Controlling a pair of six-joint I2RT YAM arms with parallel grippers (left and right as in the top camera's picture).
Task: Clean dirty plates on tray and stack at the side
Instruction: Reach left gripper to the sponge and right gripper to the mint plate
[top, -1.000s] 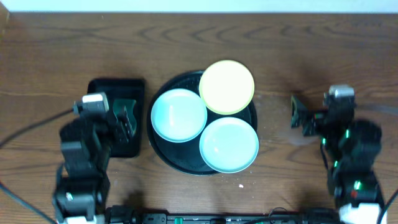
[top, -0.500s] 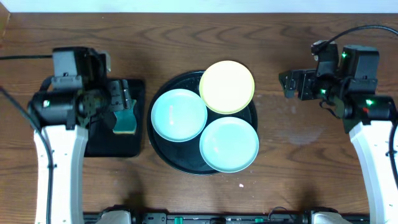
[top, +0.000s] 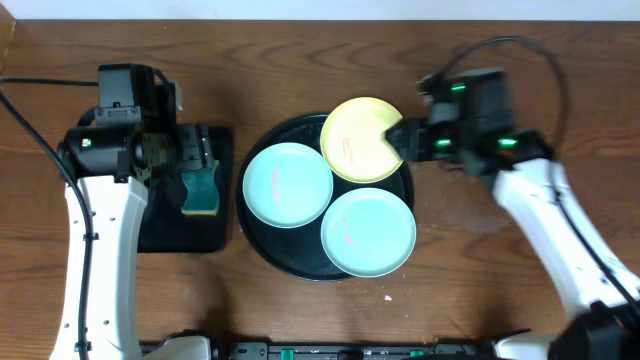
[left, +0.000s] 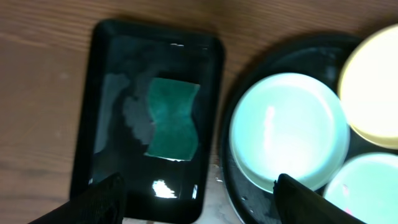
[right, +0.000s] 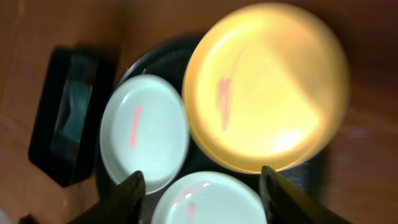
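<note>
Next, my left gripper reaches the green sponge and grabs its narrow middle (top: 202, 186) (left: 172, 117) from above, which leaves the sponge's bottom free to clean the plates.
The round black tray (top: 262, 238) holds three plates: a pale yellow plate (top: 358, 142) at the back, a mint plate (top: 288, 184) at the left, a mint plate (top: 368, 232) at the front. Each bears a pinkish-red smear. In the right wrist view the yellow plate (right: 267, 81) and both mint plates (right: 144, 129) (right: 208, 202) show. My right gripper (top: 403, 132) (right: 202, 198) is open above the tray at the yellow plate's right edge. My left gripper (top: 192, 165) (left: 196, 202) is open above the small rectangular tray, holding nothing.
A smaller black rectangular tray (top: 215, 235) stands left of the round tray with a green sponge (top: 202, 193) (left: 172, 118) in it. A cable runs from each arm toward the front of the wooden table. A small white speck (top: 388, 297) lies in front of the round tray.
My right arm has swung left from the table's right side to over the yellow plate. My left arm has shifted slightly over the rectangular tray. The plates have not moved.
</note>
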